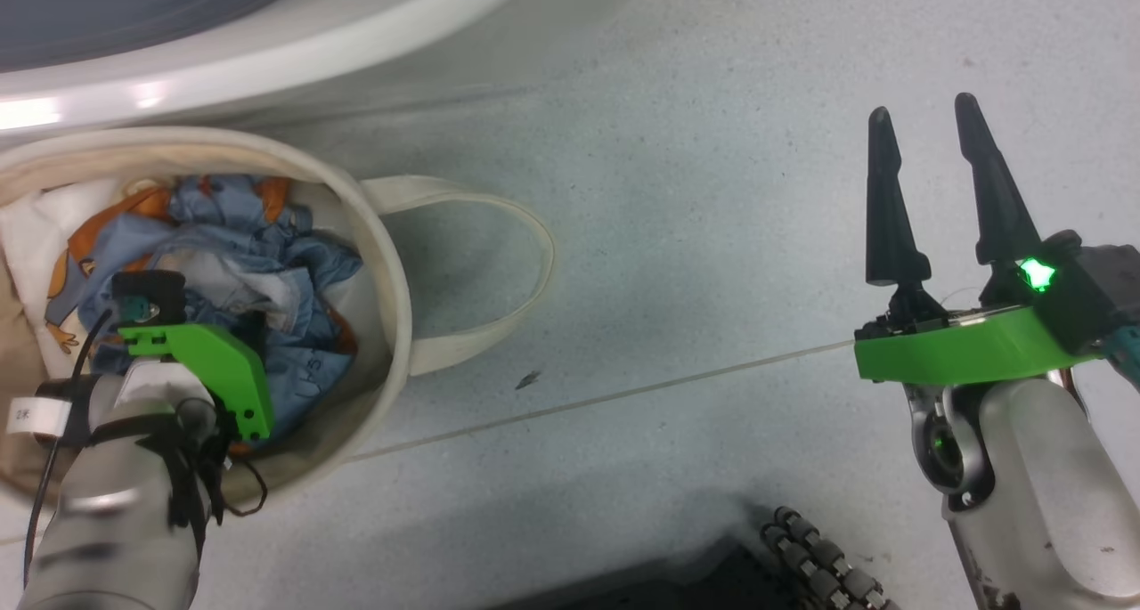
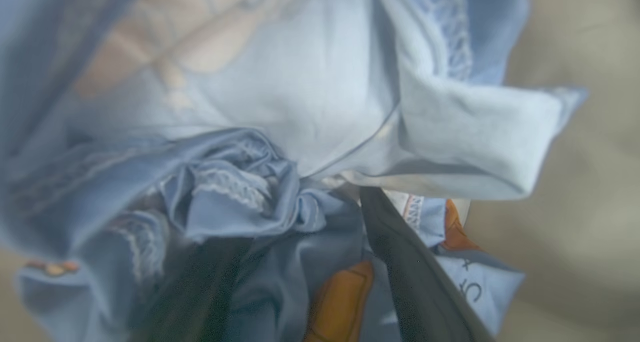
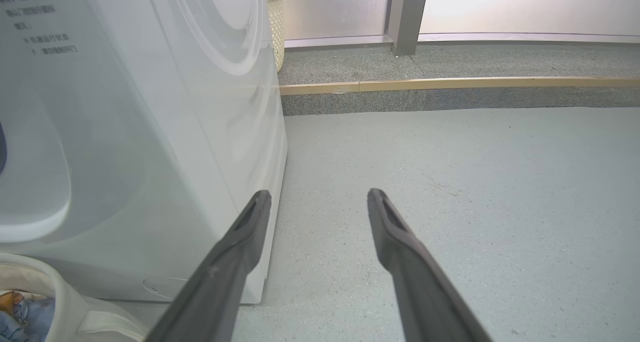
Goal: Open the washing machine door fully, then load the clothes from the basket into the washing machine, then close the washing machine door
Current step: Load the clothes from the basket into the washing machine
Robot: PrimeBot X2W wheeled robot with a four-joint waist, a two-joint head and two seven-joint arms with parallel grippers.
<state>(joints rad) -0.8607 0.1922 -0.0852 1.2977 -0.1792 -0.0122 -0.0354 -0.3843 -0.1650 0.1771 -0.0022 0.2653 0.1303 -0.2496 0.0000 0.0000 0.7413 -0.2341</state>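
I should next pick up the clothes with my left gripper by their bunched, stitched fold (image 2: 273, 195), since it stands up while the blue cloth (image 2: 279, 261) around it lies slack.
The cream basket (image 1: 392, 263) stands on the floor at the left, holding the light blue and orange clothes (image 1: 232, 227). My left arm reaches down into it; its green wrist bracket (image 1: 205, 361) sits over the pile. In the left wrist view my left gripper (image 2: 300, 217) is open, its dark fingers (image 2: 415, 272) pushed into the blue clothes (image 2: 310, 92) with folds lying between them. My right gripper (image 1: 924, 105) hovers open over bare floor to the right, also open in its own view (image 3: 319, 192). The white washing machine (image 3: 150, 157) stands behind the basket (image 3: 55, 292). A white curved rim (image 1: 267, 49) crosses the top left; whether it is the washing machine door I cannot tell.
One long loop handle (image 1: 499, 263) hangs out to the basket's right. My dark base with ribbed rollers (image 1: 819, 557) is at the bottom. Past the machine there is a wicker bin (image 3: 275, 22) and a raised step with a wooden strip (image 3: 450, 85).
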